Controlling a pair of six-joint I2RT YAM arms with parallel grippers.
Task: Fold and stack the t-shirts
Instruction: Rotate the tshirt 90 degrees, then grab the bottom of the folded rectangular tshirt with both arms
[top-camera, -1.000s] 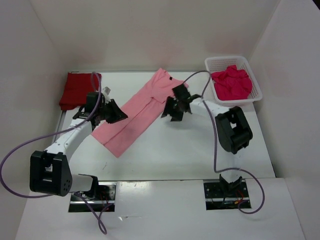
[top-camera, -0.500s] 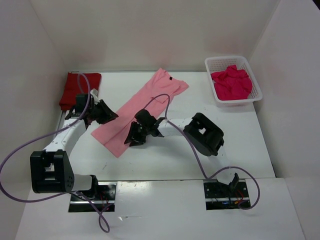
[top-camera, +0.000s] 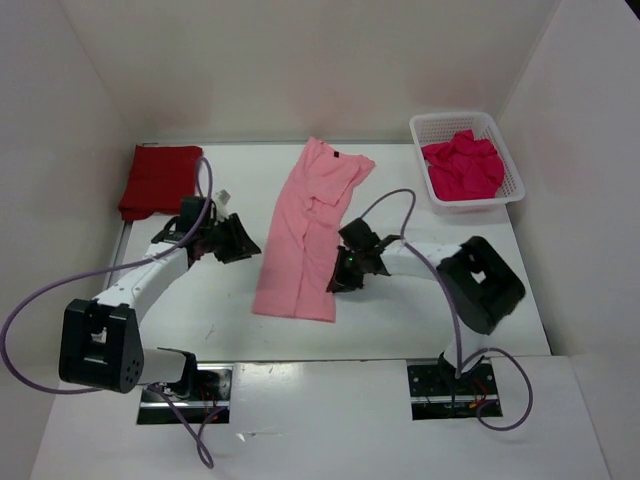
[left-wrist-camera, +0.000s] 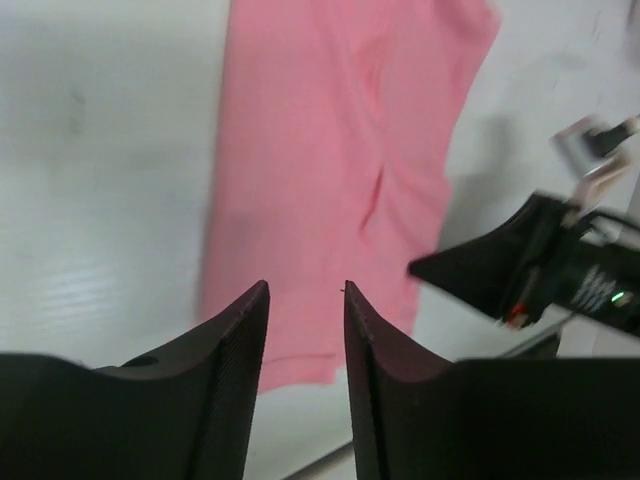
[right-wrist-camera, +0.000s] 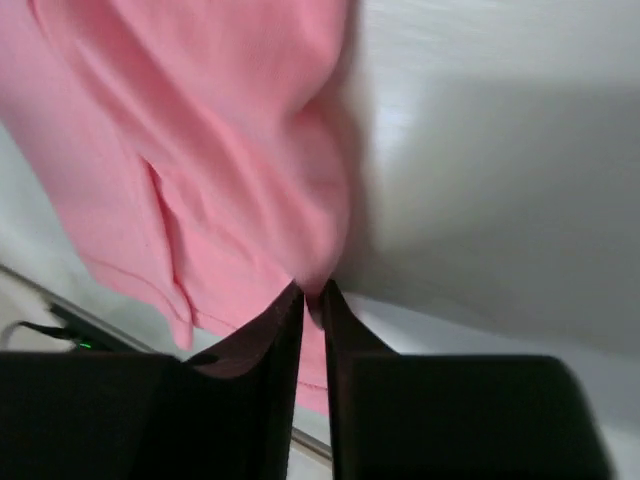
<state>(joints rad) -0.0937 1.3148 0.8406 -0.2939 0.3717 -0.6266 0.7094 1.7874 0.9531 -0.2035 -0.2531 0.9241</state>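
The light pink t-shirt has its near-end corner across the t-shirt from my right gripper. My left gripper will grab the t-shirt by that corner next, to fold that end of the t-shirt evenly.
The light pink t-shirt (top-camera: 305, 235) lies in a long folded strip down the middle of the table. My right gripper (top-camera: 338, 278) sits at its near right edge, and in the right wrist view that gripper (right-wrist-camera: 312, 290) is shut on a pinch of the pink t-shirt (right-wrist-camera: 230, 150). My left gripper (top-camera: 243, 243) hovers just left of the strip, apart from it. In the left wrist view it (left-wrist-camera: 305, 290) stands open with nothing between the fingers, the pink t-shirt (left-wrist-camera: 320, 150) beyond. A dark red t-shirt (top-camera: 160, 180) lies folded at the back left. The crimson t-shirt (top-camera: 462, 165) is bunched in the basket.
A white lattice basket (top-camera: 428, 128) stands at the back right corner. White walls close in the table on the left, back and right. The right arm's elbow (top-camera: 485, 280) is raised high over the right side. A purple cable (top-camera: 60, 290) loops off the left arm.
The pink t-shirt swung from a diagonal to nearly straight down the table. My right gripper moved to its near right edge and shut on it. My left gripper widened and sits beside the cloth.
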